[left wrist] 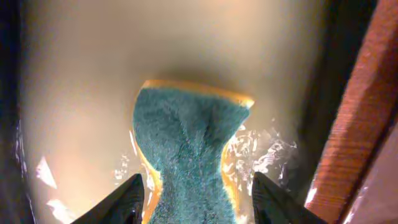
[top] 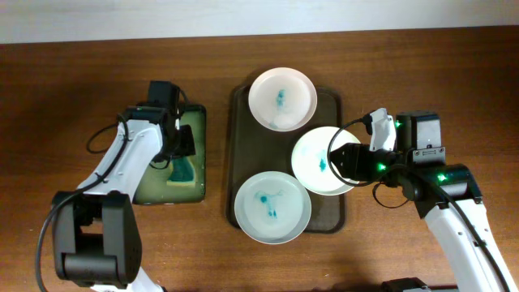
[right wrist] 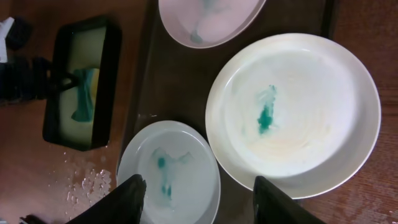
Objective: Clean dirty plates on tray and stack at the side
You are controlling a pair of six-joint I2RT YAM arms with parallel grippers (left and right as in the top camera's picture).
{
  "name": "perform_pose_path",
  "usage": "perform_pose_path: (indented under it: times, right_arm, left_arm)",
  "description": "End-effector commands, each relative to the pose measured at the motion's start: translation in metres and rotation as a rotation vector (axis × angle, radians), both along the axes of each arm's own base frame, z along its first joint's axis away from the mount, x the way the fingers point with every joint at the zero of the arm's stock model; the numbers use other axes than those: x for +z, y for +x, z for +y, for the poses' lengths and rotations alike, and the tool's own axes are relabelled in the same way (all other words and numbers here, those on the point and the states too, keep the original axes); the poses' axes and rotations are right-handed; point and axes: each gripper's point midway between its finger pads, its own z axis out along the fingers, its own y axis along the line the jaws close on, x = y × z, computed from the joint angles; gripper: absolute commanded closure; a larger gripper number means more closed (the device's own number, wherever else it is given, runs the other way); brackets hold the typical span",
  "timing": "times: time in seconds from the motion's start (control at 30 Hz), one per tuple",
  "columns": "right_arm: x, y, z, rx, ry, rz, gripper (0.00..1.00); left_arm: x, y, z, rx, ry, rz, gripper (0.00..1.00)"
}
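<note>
Next, the left gripper pinches the sponge across its narrow middle [top: 181, 165] [left wrist: 191, 179] from the green side, leaving the yellow side free to clean plates.
Three white plates with blue-green smears lie on a dark brown tray [top: 239, 146]: a far plate [top: 282, 98], a right plate [top: 318, 160] and a near plate [top: 272, 208]. My right gripper [top: 344, 157] hovers open over the right plate's right side; its wrist view shows the right plate [right wrist: 292, 115], the near plate [right wrist: 169, 174] and the far plate [right wrist: 208, 18]. My left gripper [left wrist: 194, 202] is open, its fingers either side of a green and yellow sponge [left wrist: 186, 158] in a dark basin of soapy water [top: 199, 154].
The basin [right wrist: 81, 93] stands left of the tray on the brown wooden table. Water drops lie on the table by the basin's near end [right wrist: 84, 183]. Black cables run along both arms.
</note>
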Motion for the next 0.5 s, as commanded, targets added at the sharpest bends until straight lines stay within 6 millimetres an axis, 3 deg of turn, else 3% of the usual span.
perform_pose_path:
  times: [0.0, 0.07, 0.1, 0.17, 0.23, 0.3, 0.33, 0.37, 0.4, 0.47]
  right_arm:
    - [0.003, 0.004, -0.007, -0.02, -0.029, -0.013, 0.43]
    - [-0.002, 0.006, -0.02, -0.067, -0.097, -0.009, 0.43]
    - [-0.004, 0.006, -0.022, -0.075, -0.107, -0.005, 0.43]
    - [-0.011, 0.005, -0.037, -0.152, -0.168, 0.025, 0.43]
    - [-0.015, 0.006, -0.043, -0.205, -0.177, 0.05, 0.43]
    - [-0.019, 0.006, -0.045, -0.216, -0.181, 0.068, 0.43]
    - [-0.023, 0.008, -0.051, -0.236, -0.213, 0.076, 0.43]
    - [-0.03, 0.011, -0.058, -0.258, -0.222, 0.097, 0.43]
    - [-0.035, 0.014, -0.064, -0.277, -0.224, 0.117, 0.45]
    - [-0.058, 0.024, -0.076, -0.281, -0.195, 0.183, 0.6]
  left_arm:
    - [-0.015, -0.005, 0.014, 0.004, 0.076, 0.018, 0.52]
    - [-0.044, -0.011, 0.0, -0.013, -0.001, 0.053, 0.6]
    - [-0.06, -0.019, -0.007, -0.019, -0.038, 0.095, 0.76]
    - [-0.077, -0.027, -0.007, -0.019, -0.042, 0.149, 1.0]
    - [-0.073, -0.029, -0.007, -0.02, -0.04, 0.16, 1.0]
    - [-0.055, -0.019, -0.008, -0.02, -0.043, 0.135, 1.0]
    - [-0.038, -0.009, -0.009, -0.021, -0.047, 0.101, 1.0]
    - [-0.009, 0.002, -0.01, -0.038, -0.048, 0.055, 1.0]
    - [0.003, 0.007, -0.011, -0.051, -0.047, 0.036, 1.0]
    - [0.047, 0.022, -0.019, -0.088, -0.056, -0.042, 1.0]
